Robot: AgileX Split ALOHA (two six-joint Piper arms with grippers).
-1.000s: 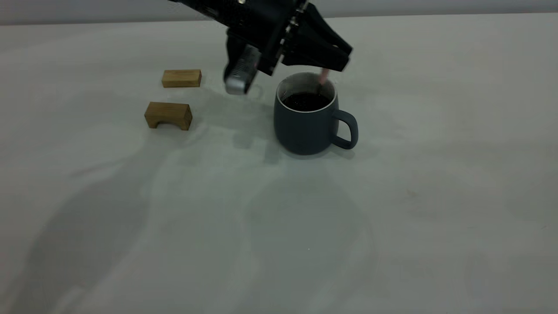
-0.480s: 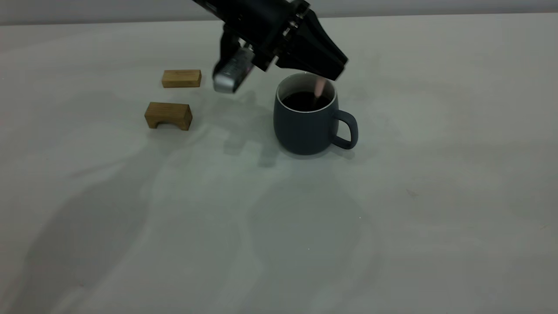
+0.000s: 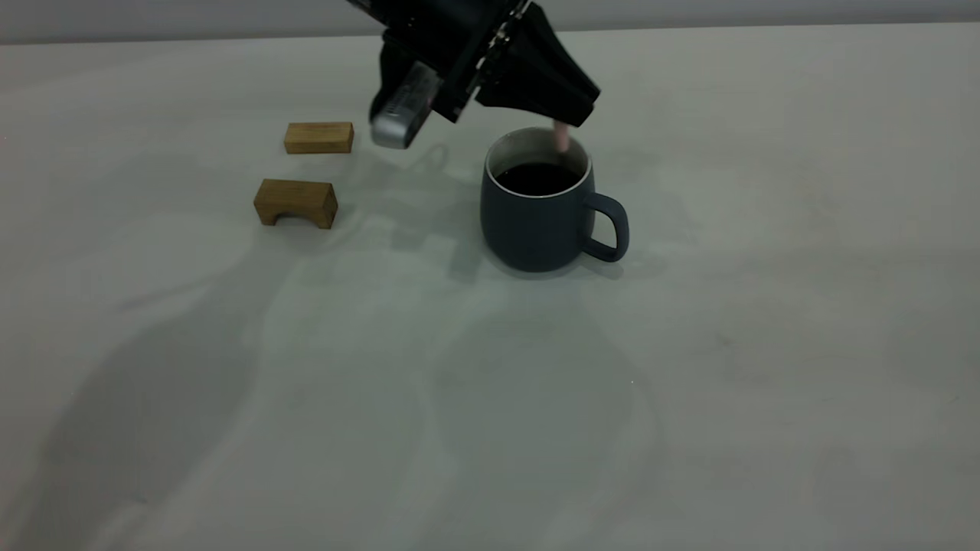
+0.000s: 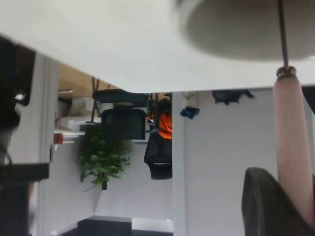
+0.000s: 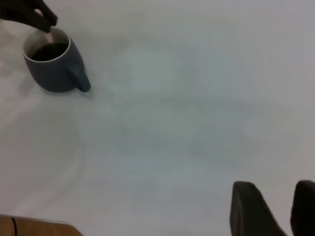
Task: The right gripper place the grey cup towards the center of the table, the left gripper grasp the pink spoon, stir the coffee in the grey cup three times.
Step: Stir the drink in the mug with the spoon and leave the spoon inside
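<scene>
The pink spoon's lower end is inside the cup's rim and the spoon would rest in the grey cup [image 3: 540,218], so my left gripper releases it next.
The grey cup [image 3: 540,218] stands upright near the middle of the table [image 3: 727,398], handle to the right, with dark coffee [image 3: 537,177] in it. My left gripper [image 3: 573,116] hangs over the cup's far rim, shut on the pink spoon [image 3: 562,136], whose lower end dips inside the cup. In the left wrist view the pink handle [image 4: 293,142] runs from my finger [image 4: 266,206] to the thin metal neck [image 4: 282,34]. The right gripper [image 5: 284,211] is out of the exterior view; it sits empty far from the cup [image 5: 54,69].
Two brown wooden blocks lie left of the cup: a flat one [image 3: 318,138] and an arch-shaped one [image 3: 295,203]. Bare table stretches in front of and to the right of the cup.
The left gripper has swung a little to the left over the cup, carrying the spoon round inside it, toward me and then back to the far rim. The cup has stayed put.
</scene>
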